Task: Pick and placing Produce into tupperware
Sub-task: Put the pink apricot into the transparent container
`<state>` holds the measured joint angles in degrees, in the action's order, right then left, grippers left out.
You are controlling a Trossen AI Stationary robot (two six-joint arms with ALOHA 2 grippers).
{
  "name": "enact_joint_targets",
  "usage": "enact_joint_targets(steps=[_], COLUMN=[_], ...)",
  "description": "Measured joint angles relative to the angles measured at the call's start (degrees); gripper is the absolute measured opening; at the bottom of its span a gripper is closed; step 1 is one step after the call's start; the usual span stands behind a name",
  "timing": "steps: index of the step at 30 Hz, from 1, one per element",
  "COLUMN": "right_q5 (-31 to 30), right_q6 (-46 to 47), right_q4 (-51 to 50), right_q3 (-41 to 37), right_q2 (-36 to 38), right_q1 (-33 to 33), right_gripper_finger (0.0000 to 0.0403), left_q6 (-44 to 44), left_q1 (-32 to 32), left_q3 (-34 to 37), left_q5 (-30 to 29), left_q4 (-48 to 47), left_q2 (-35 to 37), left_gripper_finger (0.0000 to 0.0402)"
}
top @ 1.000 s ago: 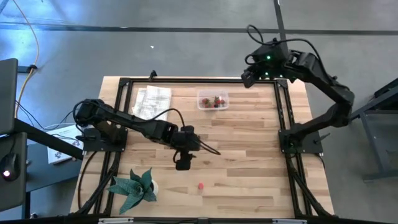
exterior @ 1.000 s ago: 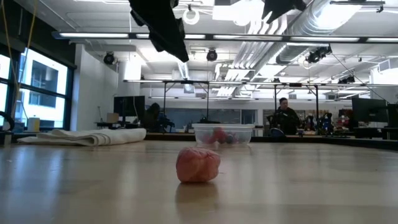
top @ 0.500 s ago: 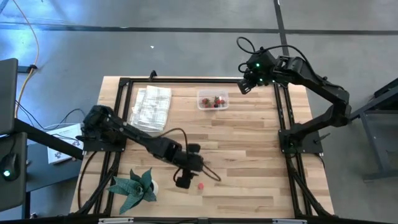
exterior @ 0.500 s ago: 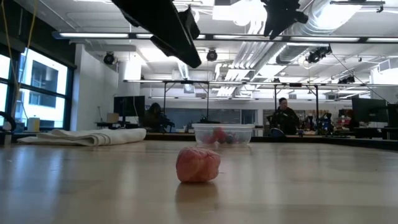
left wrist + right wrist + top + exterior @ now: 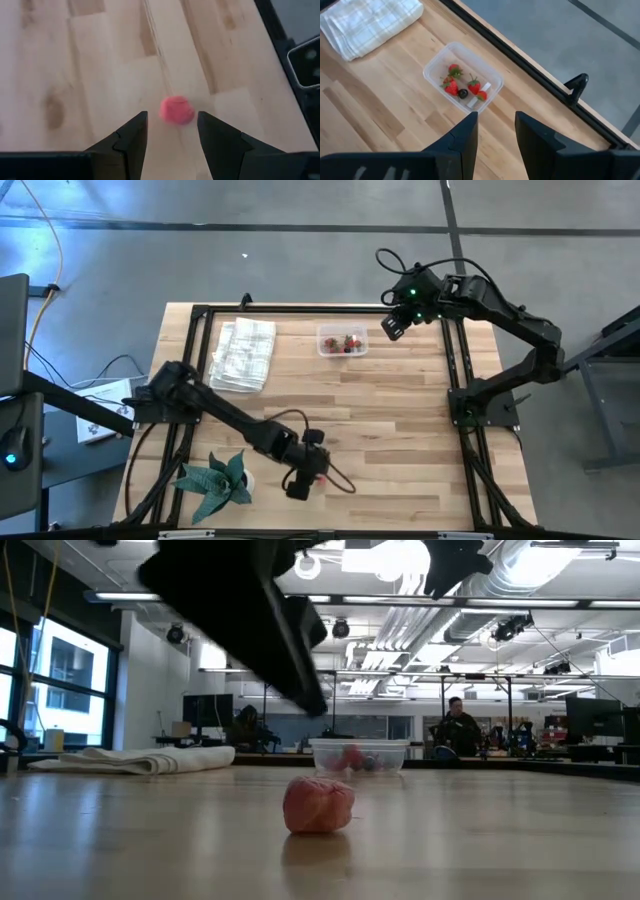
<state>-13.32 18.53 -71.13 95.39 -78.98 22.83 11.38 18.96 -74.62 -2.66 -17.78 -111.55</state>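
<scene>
The pinkish-red piece needs to be added to the clear tupperware (image 5: 342, 341), so my left gripper next needs to grab the piece by its rounded sides.
One pinkish-red piece of produce (image 5: 177, 110) lies alone on the wood near the table's near edge; it also shows in the low view (image 5: 318, 804). My left gripper (image 5: 172, 132) hangs open just above it, with the piece a little ahead of the gap between the fingers; in the high view my left gripper (image 5: 300, 485) is beside it. The clear tupperware (image 5: 342, 341) stands at the far middle with several red berries and a dark one inside (image 5: 463, 76). My right gripper (image 5: 496, 125) is open and empty in the air by the tupperware's far right.
A folded white cloth (image 5: 243, 355) lies at the far left. A green leafy plant (image 5: 215, 480) stands at the near left, close to my left arm. Black frame rails (image 5: 452, 370) run along the table's sides. Bare wood lies between the piece and the tupperware.
My left gripper has gone from the table's middle toward the near edge and a little right, coming down over the lone red piece, its fingers kept open. My right gripper has drifted a little toward the table's left, nearer the tupperware. The piece has not moved.
</scene>
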Motion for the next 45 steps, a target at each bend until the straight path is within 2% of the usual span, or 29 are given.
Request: enact_joint_targets(steps=[11, 35, 39, 45], right_q5=[0.01, 0.01, 0.0, 0.0], right_q6=[-1.95, -2.09, -2.09, -2.06], right_q4=[-0.24, -0.28, -0.28, -0.28], right_q3=[0.04, 0.04, 0.04, 0.04], right_q2=[0.0, 0.0, 0.0, 0.0], right_q1=[-0.09, -0.09, -0.09, -0.09], right_gripper_finger=[0.0122, 0.0122, 0.0122, 0.0122], left_q6=[4.7, 6.7, 6.94, 6.96], left_q1=[2.12, 2.06, 2.06, 2.06], left_q3=[-0.3, -0.08, -0.08, -0.08], left_q5=[-1.42, -1.68, -1.68, -1.81], left_q4=[6.25, 3.85, 3.52, 3.71], left_q2=[-4.23, -6.73, -6.73, -6.68], left_gripper_finger=[0.0163, 0.0162, 0.0141, 0.0072])
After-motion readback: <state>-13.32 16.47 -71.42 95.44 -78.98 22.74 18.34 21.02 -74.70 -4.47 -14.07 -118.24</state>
